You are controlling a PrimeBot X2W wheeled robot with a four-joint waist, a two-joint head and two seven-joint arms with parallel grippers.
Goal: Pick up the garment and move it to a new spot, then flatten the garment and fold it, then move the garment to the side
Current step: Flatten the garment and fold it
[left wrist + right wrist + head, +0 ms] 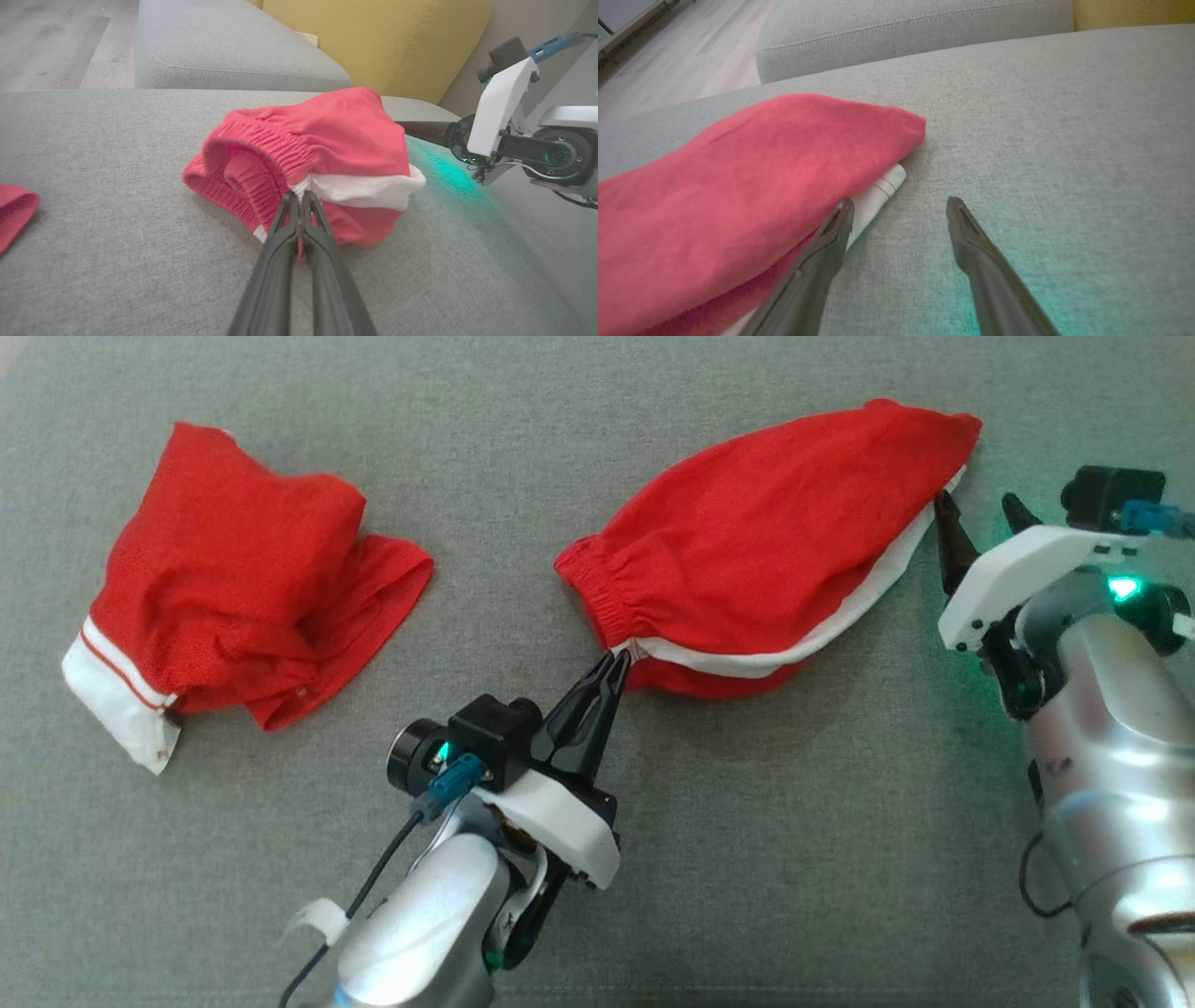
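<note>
I should next grab the red garment with my right gripper by its white-striped hem end (pixel 948 485) (pixel 886 182). I need to grab it there to flatten the garment for folding.
A red garment (pixel 766 541) with an elastic waistband and a white trim lies stretched across the grey sofa seat (pixel 794 859). My left gripper (pixel 618 661) is shut on the waistband's corner, where red meets white; the left wrist view shows the pinch (pixel 301 198) and the bunched garment (pixel 336 135) behind it. My right gripper (pixel 978 504) stands open at the garment's far right end. In the right wrist view its fingertips (pixel 845 207) sit wide apart, the left one against the white hem of the garment (pixel 761 163), with nothing between them (pixel 900 206).
A second red garment (pixel 233 588) with a white cuff lies crumpled at the seat's left; its edge (pixel 14 210) shows in the left wrist view. A yellow backrest (pixel 373 37), another grey cushion (pixel 224 51) and wooden floor (pixel 56 42) lie beyond the seat.
</note>
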